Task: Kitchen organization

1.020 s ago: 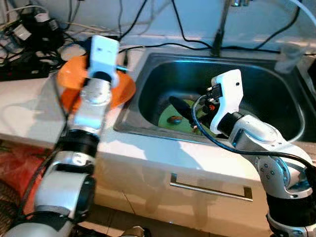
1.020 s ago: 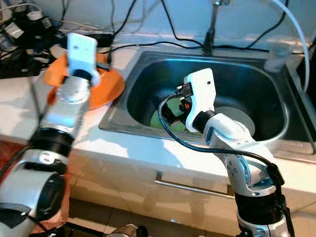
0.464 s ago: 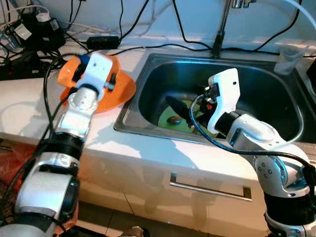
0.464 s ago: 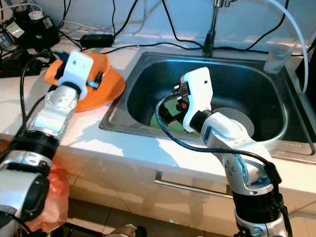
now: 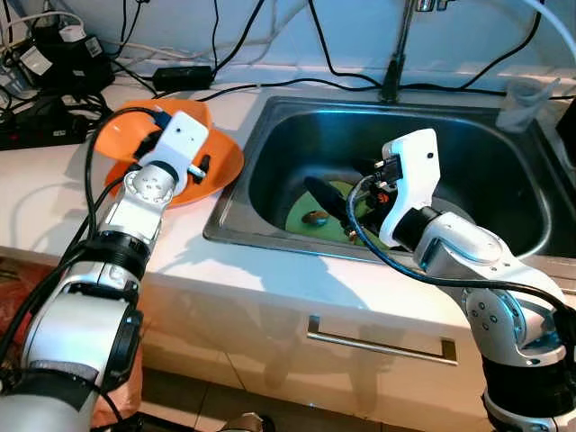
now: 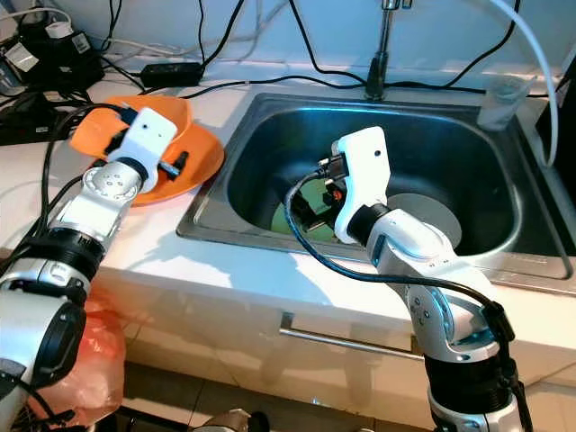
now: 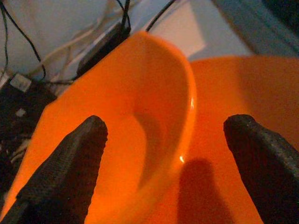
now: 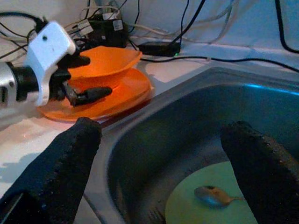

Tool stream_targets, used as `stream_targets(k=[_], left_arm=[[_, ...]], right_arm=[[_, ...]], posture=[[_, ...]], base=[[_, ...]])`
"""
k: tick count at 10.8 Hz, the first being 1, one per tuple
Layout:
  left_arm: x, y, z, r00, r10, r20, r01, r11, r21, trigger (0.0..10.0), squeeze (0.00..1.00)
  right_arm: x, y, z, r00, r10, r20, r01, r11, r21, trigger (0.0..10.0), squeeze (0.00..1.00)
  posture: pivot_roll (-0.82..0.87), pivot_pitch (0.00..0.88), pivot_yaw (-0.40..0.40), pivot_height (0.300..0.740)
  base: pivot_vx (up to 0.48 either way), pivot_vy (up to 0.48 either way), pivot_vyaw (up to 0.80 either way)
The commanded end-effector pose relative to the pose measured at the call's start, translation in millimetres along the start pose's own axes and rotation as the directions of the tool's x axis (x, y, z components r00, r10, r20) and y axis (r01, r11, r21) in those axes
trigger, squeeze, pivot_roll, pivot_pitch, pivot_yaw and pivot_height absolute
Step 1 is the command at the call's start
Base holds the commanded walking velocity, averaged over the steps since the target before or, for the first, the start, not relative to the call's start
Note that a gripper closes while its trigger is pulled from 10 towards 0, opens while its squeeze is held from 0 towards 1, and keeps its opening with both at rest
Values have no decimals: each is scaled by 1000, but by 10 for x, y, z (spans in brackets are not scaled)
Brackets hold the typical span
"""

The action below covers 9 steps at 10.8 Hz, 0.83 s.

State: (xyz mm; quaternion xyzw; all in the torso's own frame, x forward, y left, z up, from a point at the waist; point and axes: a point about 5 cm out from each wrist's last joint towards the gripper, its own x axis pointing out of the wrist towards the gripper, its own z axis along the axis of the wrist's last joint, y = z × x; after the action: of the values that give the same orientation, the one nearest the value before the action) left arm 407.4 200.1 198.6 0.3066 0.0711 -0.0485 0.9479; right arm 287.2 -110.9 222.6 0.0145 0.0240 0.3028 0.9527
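Note:
The orange bowl is wider than my left gripper's open fingers, so my left gripper needs to grab the orange bowl's thin raised rim [image 7: 189, 116] next.
An orange bowl [image 7: 140, 121] sits tilted on an orange plate [image 5: 223, 166] on the white counter, left of the sink [image 5: 468, 171]. My left gripper [image 7: 168, 128] is open just above the plate, with the bowl's rim between its fingers. My right gripper [image 8: 163, 128] is open inside the sink, hovering over a green plate [image 5: 299, 216] that carries a spoon [image 8: 210, 195]. The wrist housing hides part of the green plate.
A grey plate [image 6: 436, 220] lies in the sink to the right of the green one. The faucet [image 5: 400, 54] and a clear cup [image 5: 517, 99] stand behind the sink. Power strips and cables [image 5: 54, 54] crowd the back left. An orange bag [image 6: 85, 360] lies on the floor.
My left arm has come down and drawn back, bringing its gripper low over the orange plate around the bowl's rim. The right gripper has stayed over the green plate.

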Motion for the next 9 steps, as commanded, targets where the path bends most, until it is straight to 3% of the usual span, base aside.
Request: stream_targets(k=[1, 2, 4, 9], left_arm=[[10, 97, 146, 999, 4, 42, -5, 1000, 14, 10000, 0], [15, 128, 229, 998, 13, 68, -13, 1000, 4, 10000, 0], [21, 154, 301, 996, -63, 70, 61, 998, 22, 10000, 0], [-4, 198, 37, 996, -87, -31, 89, 995, 46, 10000, 0]], right_arm=[[-35, 8, 21, 1000, -8, 9, 8, 1000, -6, 10000, 0], [-33, 1, 16, 1000, -13, 8, 13, 1000, -5, 10000, 0], [-28, -1, 27, 1000, -13, 13, 13, 1000, -6, 10000, 0], [-49, -4, 27, 1000, -10, 10, 10, 1000, -8, 10000, 0]], posture=[[9, 67, 115, 740], [9, 65, 116, 740], [15, 65, 114, 740], [4, 69, 113, 740]], base=[[0, 0, 0], [0, 0, 0], [0, 0, 0], [0, 0, 0]])
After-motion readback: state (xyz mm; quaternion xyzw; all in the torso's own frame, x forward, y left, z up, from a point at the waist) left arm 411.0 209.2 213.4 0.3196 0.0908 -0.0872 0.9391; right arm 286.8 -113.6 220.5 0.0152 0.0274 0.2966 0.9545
